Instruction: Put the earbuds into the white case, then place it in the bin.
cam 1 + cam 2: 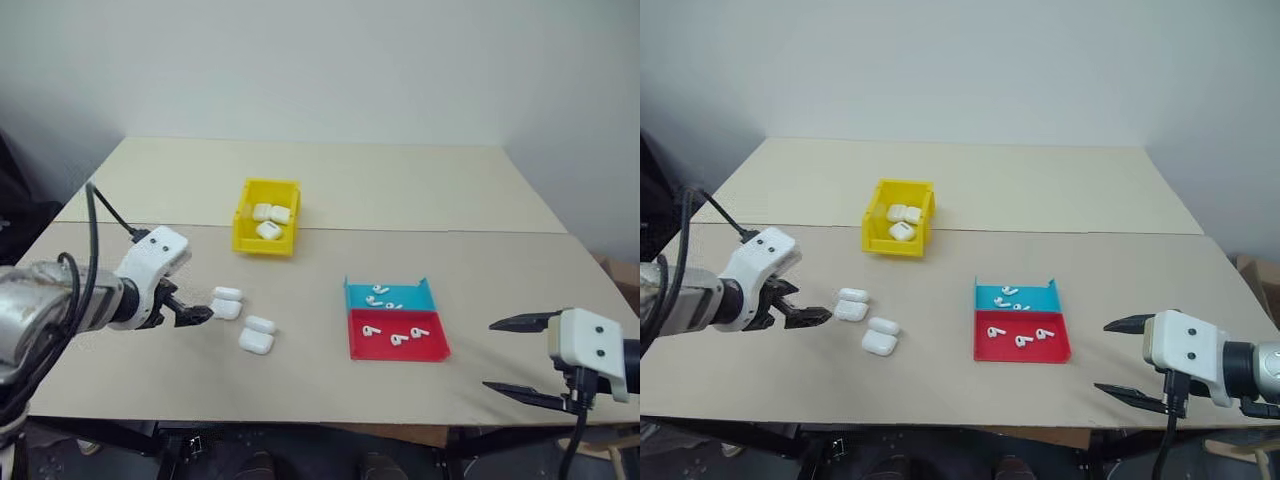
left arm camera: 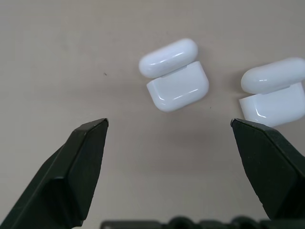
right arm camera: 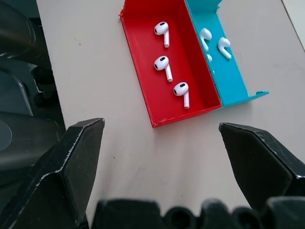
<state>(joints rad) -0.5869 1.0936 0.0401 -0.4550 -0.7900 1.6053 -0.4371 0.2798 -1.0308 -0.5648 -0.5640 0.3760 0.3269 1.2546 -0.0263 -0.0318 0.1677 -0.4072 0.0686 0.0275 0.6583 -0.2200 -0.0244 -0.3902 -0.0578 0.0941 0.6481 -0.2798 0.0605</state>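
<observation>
My left gripper is going to grab the white case next by the facing short sides of its base (image 1: 226, 309), because the flipped-open lid (image 1: 228, 293) is rounded all over.
Two white cases lie with lids flipped open on the tan table, one (image 1: 227, 303) just past my left gripper (image 1: 196, 316) and the other (image 1: 258, 336) nearer the middle. My left gripper stands open and angled down, and its wrist view shows the nearer case (image 2: 174, 76) beyond its empty fingertips. Several earbuds (image 1: 372, 330) lie in the red tray (image 1: 400, 354) and the teal tray (image 1: 356, 298). The yellow bin (image 1: 262, 245) sits farther back with white cases inside. My right gripper (image 1: 493, 356) hangs open and empty near the table's front right edge, short of the red tray (image 3: 138, 57).
The teal tray (image 3: 238, 81) adjoins the red one on its far side. A seam runs across the table beneath the bin. Bare tabletop lies between the cases and the trays. A black cable trails from my left arm.
</observation>
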